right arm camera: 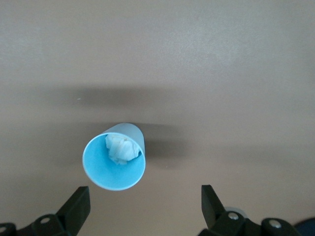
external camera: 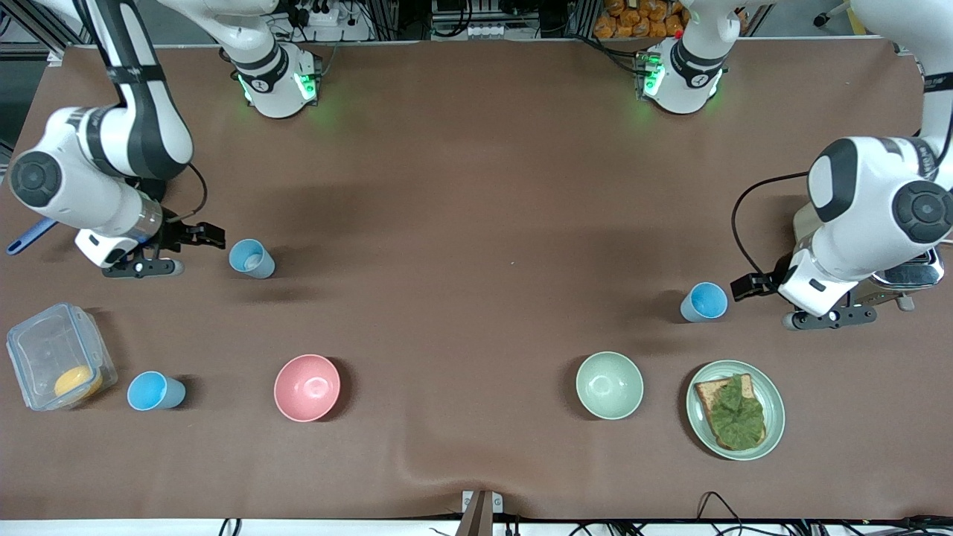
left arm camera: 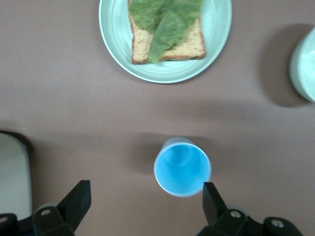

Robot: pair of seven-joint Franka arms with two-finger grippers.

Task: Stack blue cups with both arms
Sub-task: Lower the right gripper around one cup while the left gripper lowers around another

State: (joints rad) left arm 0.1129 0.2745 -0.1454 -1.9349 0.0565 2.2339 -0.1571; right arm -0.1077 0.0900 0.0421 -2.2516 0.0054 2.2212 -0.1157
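Note:
I will next grab the brighter blue cup by its rim (external camera: 720, 298) with my left gripper, to stack it with the paler blue cup (external camera: 251, 258).
A paler blue cup (external camera: 251, 258) with a white crumpled patch inside stands toward the right arm's end of the table. My right gripper (external camera: 195, 251) is open and empty, low beside it. In the right wrist view the cup (right arm camera: 114, 160) sits just ahead of the open gripper (right arm camera: 143, 199), off toward one finger. A brighter blue cup (external camera: 703, 301) stands toward the left arm's end. My left gripper (external camera: 763, 305) is open and empty beside it. In the left wrist view this cup (left arm camera: 182, 167) sits close to one finger (left arm camera: 210, 195) of the gripper (left arm camera: 145, 196). A third bright blue cup (external camera: 154, 391) stands nearer the camera.
A pink bowl (external camera: 307, 387) and a pale green bowl (external camera: 609, 385) stand nearer the camera. A green plate (external camera: 774, 406) holds toast with lettuce. A clear lidded container (external camera: 58, 357) stands beside the third cup. A metal appliance (external camera: 912, 274) sits under the left arm.

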